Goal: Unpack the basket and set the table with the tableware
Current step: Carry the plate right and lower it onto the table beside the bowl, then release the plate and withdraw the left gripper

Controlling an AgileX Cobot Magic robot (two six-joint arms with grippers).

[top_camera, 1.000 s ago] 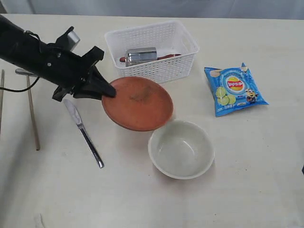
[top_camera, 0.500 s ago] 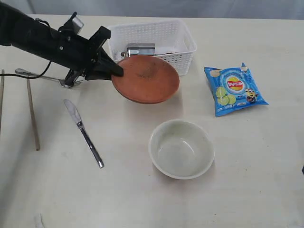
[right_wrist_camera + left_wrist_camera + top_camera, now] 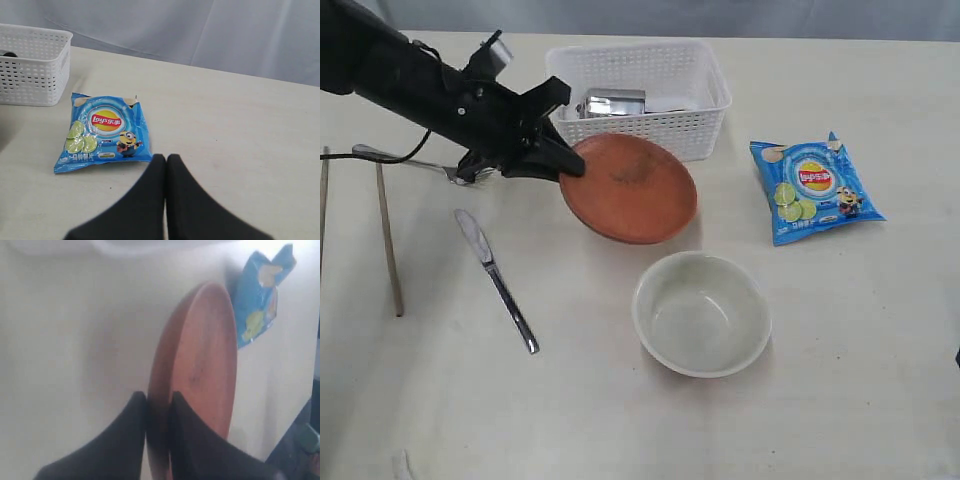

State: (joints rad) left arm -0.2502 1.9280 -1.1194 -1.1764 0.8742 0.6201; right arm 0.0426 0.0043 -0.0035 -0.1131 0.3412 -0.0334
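The brown plate (image 3: 630, 188) hangs tilted above the table, in front of the basket, so it's too early to let go. My left gripper should stay closed on it and first carry it about 7 cm to the right, toward the bag of chips, and lower about 4 cm.
My left gripper (image 3: 568, 165) (image 3: 159, 399) is shut on the left rim of the round brown plate (image 3: 630, 188) (image 3: 200, 370), holding it tilted above the table (image 3: 620, 420) in front of the white basket (image 3: 705, 112) (image 3: 31, 65). The steel cup (image 3: 613, 102) lies inside the basket. A pale bowl (image 3: 701, 313) stands on the table near the front. The knife (image 3: 498, 281), two chopsticks (image 3: 388, 240) and part of the fork (image 3: 390, 156) lie at the left. My right gripper (image 3: 166, 159) is shut and empty, high over the table near the chip bag.
A blue chip bag (image 3: 814, 188) (image 3: 102, 131) lies to the right of the basket. My left arm (image 3: 410, 85) stretches in from the upper left over the fork.
The left gripper carried the plate back toward the basket. The right gripper has not moved.
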